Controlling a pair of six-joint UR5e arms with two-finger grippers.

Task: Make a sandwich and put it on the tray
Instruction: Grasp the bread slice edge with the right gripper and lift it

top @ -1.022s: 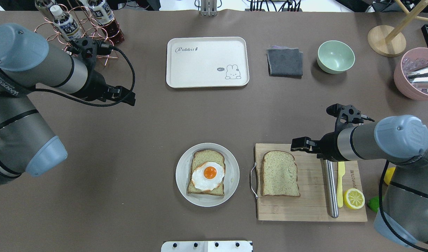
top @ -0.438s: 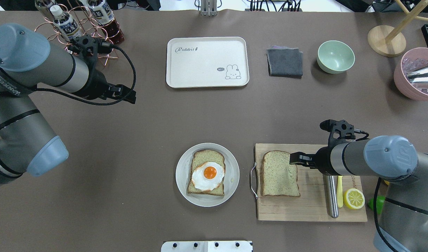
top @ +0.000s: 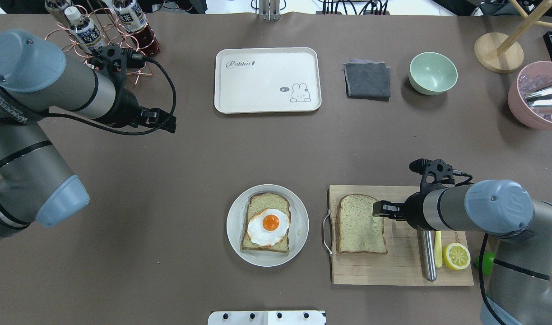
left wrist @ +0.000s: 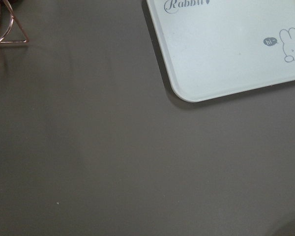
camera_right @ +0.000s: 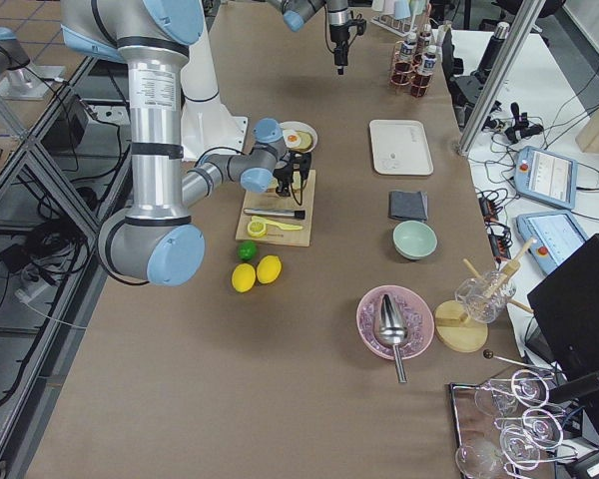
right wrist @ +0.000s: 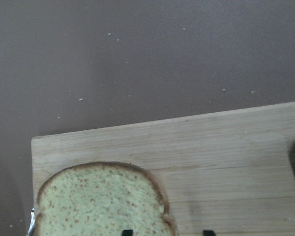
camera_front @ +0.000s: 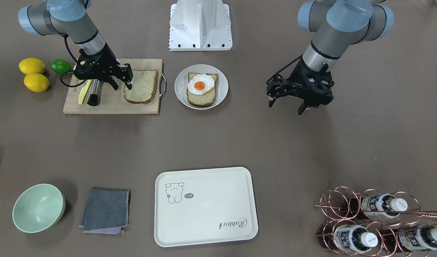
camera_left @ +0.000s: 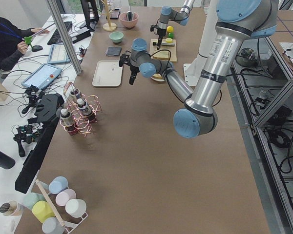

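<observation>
The fried egg (camera_front: pixel 200 85) still needs the bread slice on top to close the sandwich. My right gripper should grab the bread slice by its side crust (camera_front: pixel 125 93) next.
One bread slice (top: pixel 359 225) lies on the wooden cutting board (top: pixel 393 271). A second slice with a fried egg (top: pixel 269 227) on top sits on the round white plate (top: pixel 233 225). The cream tray (top: pixel 266 81) lies bare at the far side, and its corner shows in the left wrist view (left wrist: pixel 226 49). My right gripper (top: pixel 376 210) is open and hangs over the right edge of the board's slice (right wrist: pixel 98 201), with its fingertips (right wrist: pixel 128 231) on either side of that edge. My left gripper (top: pixel 169 126) is open and empty, above bare table left of the tray.
On the board, right of the slice, lie a steel rod (top: pixel 427 253), a yellow knife (top: pixel 438 248) and a lemon half (top: pixel 456 256). A grey cloth (top: pixel 367 80) and a green bowl (top: pixel 433 73) lie right of the tray. A copper bottle rack (top: pixel 99 31) stands at the far left.
My right gripper has moved from the board's far edge towards me and come over the right edge of the bread slice. The left arm has hardly moved.
</observation>
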